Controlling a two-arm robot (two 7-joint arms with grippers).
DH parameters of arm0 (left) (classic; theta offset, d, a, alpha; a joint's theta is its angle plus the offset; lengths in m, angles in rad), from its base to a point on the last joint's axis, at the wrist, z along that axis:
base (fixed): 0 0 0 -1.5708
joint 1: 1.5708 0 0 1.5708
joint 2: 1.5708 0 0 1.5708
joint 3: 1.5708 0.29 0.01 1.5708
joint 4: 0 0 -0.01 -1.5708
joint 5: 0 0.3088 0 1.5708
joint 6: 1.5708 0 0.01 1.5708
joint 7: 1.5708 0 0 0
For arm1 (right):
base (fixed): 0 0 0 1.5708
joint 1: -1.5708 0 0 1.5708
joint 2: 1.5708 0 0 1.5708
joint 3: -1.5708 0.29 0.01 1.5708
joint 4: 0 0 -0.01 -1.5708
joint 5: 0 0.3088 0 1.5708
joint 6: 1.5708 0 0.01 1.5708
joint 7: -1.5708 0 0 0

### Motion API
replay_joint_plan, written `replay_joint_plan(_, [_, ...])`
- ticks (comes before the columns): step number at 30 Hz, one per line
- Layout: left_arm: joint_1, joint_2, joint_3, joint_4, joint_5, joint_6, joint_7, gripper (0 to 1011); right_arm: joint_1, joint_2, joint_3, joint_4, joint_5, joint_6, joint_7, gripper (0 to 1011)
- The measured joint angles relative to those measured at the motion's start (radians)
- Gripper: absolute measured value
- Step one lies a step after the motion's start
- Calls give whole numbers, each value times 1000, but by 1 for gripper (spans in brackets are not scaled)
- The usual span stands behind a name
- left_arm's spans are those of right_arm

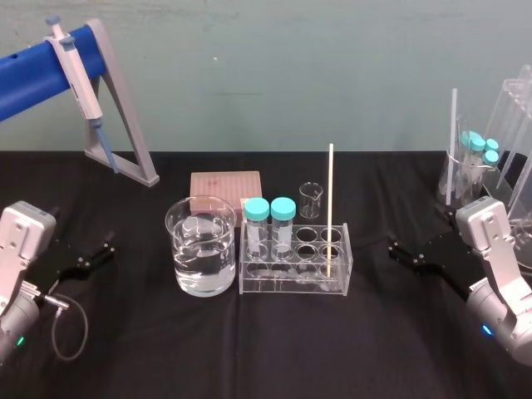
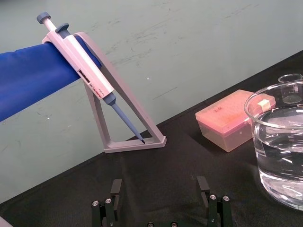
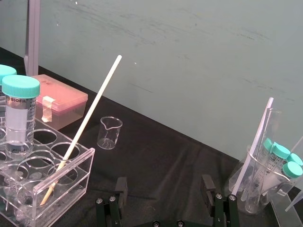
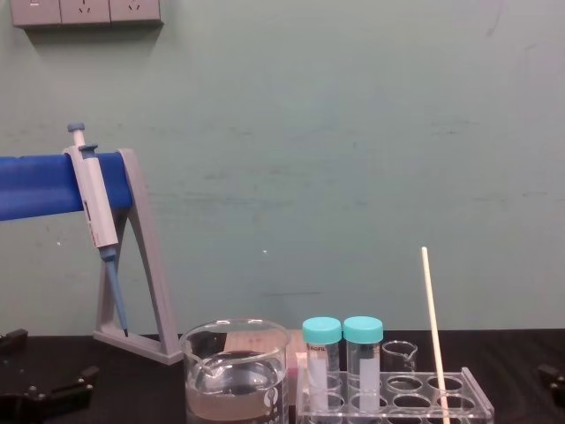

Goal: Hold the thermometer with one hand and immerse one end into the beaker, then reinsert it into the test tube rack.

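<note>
Next, my right gripper takes hold of the thermometer by its bare upper part above the rack (image 4: 430, 300) (image 3: 97, 98). The rack's clear sides surround the thermometer's lower end.
The thermometer (image 1: 330, 208), a thin cream-white rod, stands in a hole at the right end of the clear test tube rack (image 1: 291, 284) and leans slightly. In the right wrist view the thermometer (image 3: 90, 124) rises out of the rack (image 3: 75, 176). The large beaker (image 1: 187, 229), holding clear liquid, sits just left of the rack. My right gripper (image 1: 401, 252) rests open on the table to the right of the rack, with nothing between its fingers (image 3: 121, 188). On the left of the table lies my left gripper (image 1: 98, 252), open and empty, well apart from the beaker (image 2: 279, 146).
Two teal-capped tubes (image 1: 270, 226) stand in the rack's left holes. Behind are a pink tip box (image 1: 225, 189) and a tiny beaker (image 1: 310, 199). A pipette (image 1: 79, 83) hangs on a grey-and-blue stand at back left. Glassware with tubes (image 1: 478, 162) crowds the far right.
</note>
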Motion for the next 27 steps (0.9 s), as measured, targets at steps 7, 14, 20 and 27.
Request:
replay_joint_plan(7, [0,0,0,0,0,0,0,1004,0,0,0,0,0,0,0,1003])
replay_joint_plan(14, [0,0,0,0,0,0,0,1004,0,0,0,0,0,0,0,1003])
replay_joint_plan(20, [0,0,0,0,0,0,0,1004,0,0,0,0,0,0,0,1003])
replay_joint_plan(27, [0,0,0,0,0,0,0,1004,0,0,0,0,0,0,0,1003])
